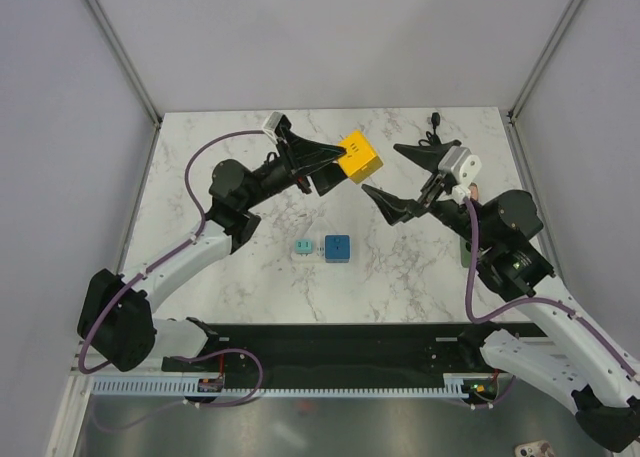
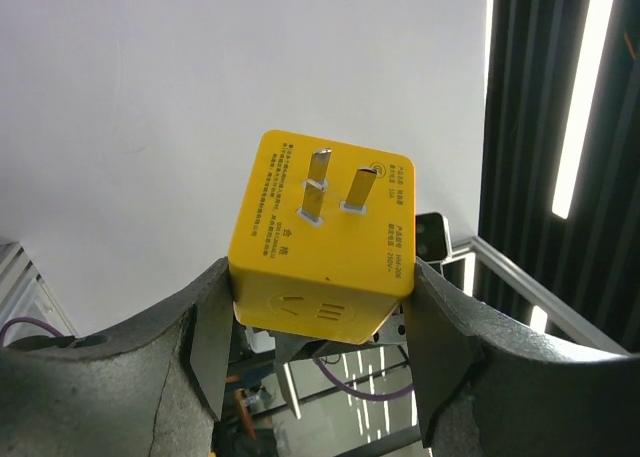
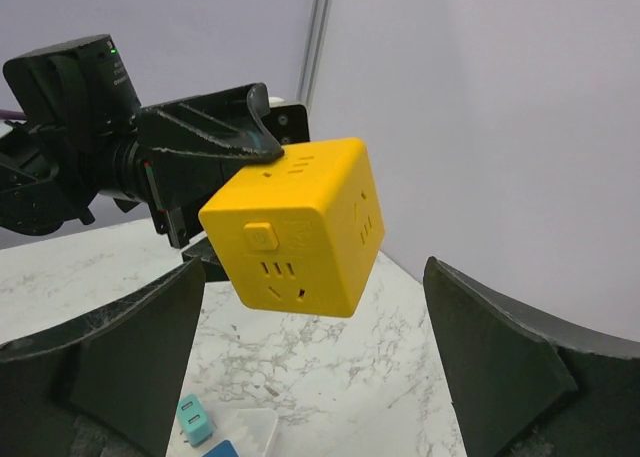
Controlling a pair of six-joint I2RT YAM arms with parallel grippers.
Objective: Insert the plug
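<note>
I will next grab the yellow cube [image 2: 322, 235] by its sides with my right gripper, button side toward me, so the metal prongs stay free to insert.
My left gripper [image 1: 338, 169] is shut on a yellow cube socket adapter [image 1: 358, 157] and holds it raised above the far middle of the table. In the left wrist view the yellow cube [image 2: 322, 235] shows three flat metal prongs on its face, clamped between the pads. My right gripper [image 1: 405, 178] is open and empty, just right of the cube. In the right wrist view the cube [image 3: 298, 225] hangs between and beyond my fingers, its socket holes and button facing me. A small teal plug [image 1: 301, 248] and a blue plug [image 1: 337, 248] lie on the table.
A clear plastic piece [image 3: 245, 432] lies beside the teal plug [image 3: 193, 420]. A black cable [image 1: 433, 127] lies at the far right of the marble table [image 1: 210, 167]. White walls enclose the back and sides.
</note>
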